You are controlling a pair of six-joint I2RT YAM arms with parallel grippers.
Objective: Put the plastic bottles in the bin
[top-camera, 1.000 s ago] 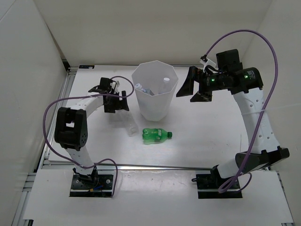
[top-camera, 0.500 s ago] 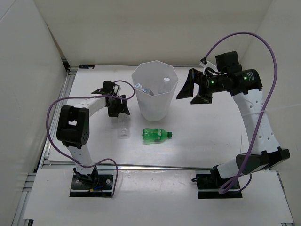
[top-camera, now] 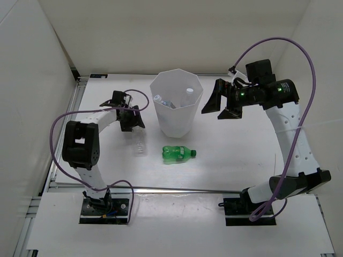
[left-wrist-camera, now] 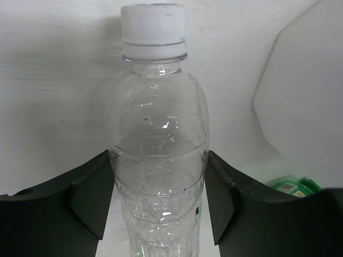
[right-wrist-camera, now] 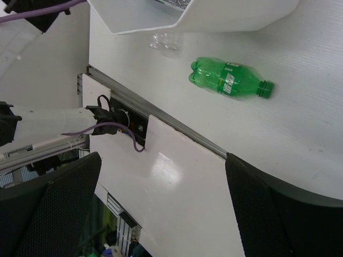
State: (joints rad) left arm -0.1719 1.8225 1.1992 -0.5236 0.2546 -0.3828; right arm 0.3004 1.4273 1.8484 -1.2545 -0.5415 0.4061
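Note:
The left gripper's fingers close below the white cap (top-camera: 137, 129) (left-wrist-camera: 159, 170), so the clear bottle would come up if the robot lifted that gripper now.
A clear bottle (left-wrist-camera: 158, 144) with a white cap sits between the fingers (left-wrist-camera: 91, 198) of my left gripper (left-wrist-camera: 159, 182), which press on both its sides. From above, that left gripper (top-camera: 132, 120) is left of the bin (top-camera: 185, 120), and the clear bottle (top-camera: 140, 146) sticks out toward the near edge. A green bottle (top-camera: 178, 153) lies on the table in front of the bin; it also shows as the green bottle (right-wrist-camera: 228, 80). Inside the bin lie two clear bottles (top-camera: 162, 100). My right gripper (top-camera: 220, 101) hangs open and empty, raised to the right of the bin.
A metal rail (top-camera: 177, 189) runs along the table's near edge. White walls close in the left, back and right sides. The left arm's purple cable (top-camera: 56, 134) loops over the table's left edge. The bin's wall (left-wrist-camera: 305, 101) is close on the left gripper's right.
My left gripper has shut on the clear bottle, which swung from lying slantwise to pointing at the near edge. The right arm has barely moved.

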